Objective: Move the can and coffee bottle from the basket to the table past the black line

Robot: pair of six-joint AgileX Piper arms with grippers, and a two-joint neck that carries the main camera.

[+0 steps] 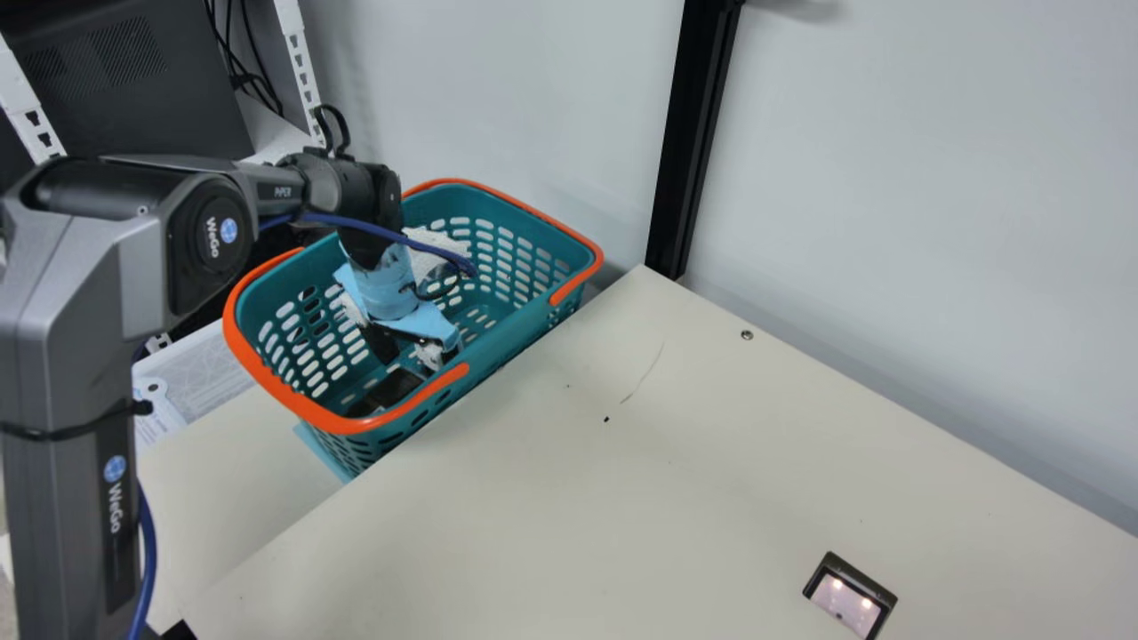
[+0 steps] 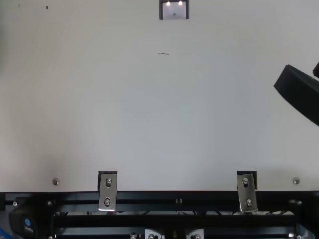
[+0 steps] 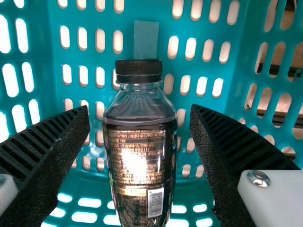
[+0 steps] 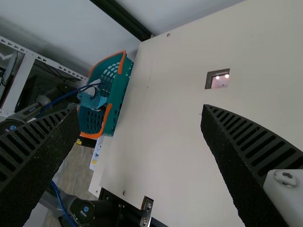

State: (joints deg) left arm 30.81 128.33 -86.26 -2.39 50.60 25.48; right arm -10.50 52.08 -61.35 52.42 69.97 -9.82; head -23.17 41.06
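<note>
The clear shoulder (image 3: 139, 103) slopes in toward the cap. My left gripper grabs the coffee bottle by the straight sides of its labelled body (image 3: 141, 165) next.
My left gripper (image 1: 404, 357) is down inside the teal basket (image 1: 493, 342) with the orange rim. Below it in the basket lies a dark shape (image 1: 393, 391) that looks like the coffee bottle. In the left wrist view the coffee bottle (image 3: 142, 161), black-capped with a dark label, lies between the fingers of my left gripper (image 3: 139, 111), which is open with a gap on either side. At the right edge of the top view is part of my right gripper (image 2: 301, 94). The right wrist view has my right gripper (image 4: 142, 111) open with nothing held, above the table.
A small dark-framed square plate (image 1: 849, 597) sits on the cream table (image 1: 676, 480). The basket stands against the table's side, close to the wall (image 1: 889, 178) and a black post (image 1: 693, 151). Metal brackets (image 2: 107, 191) line the table's edge by the black frame.
</note>
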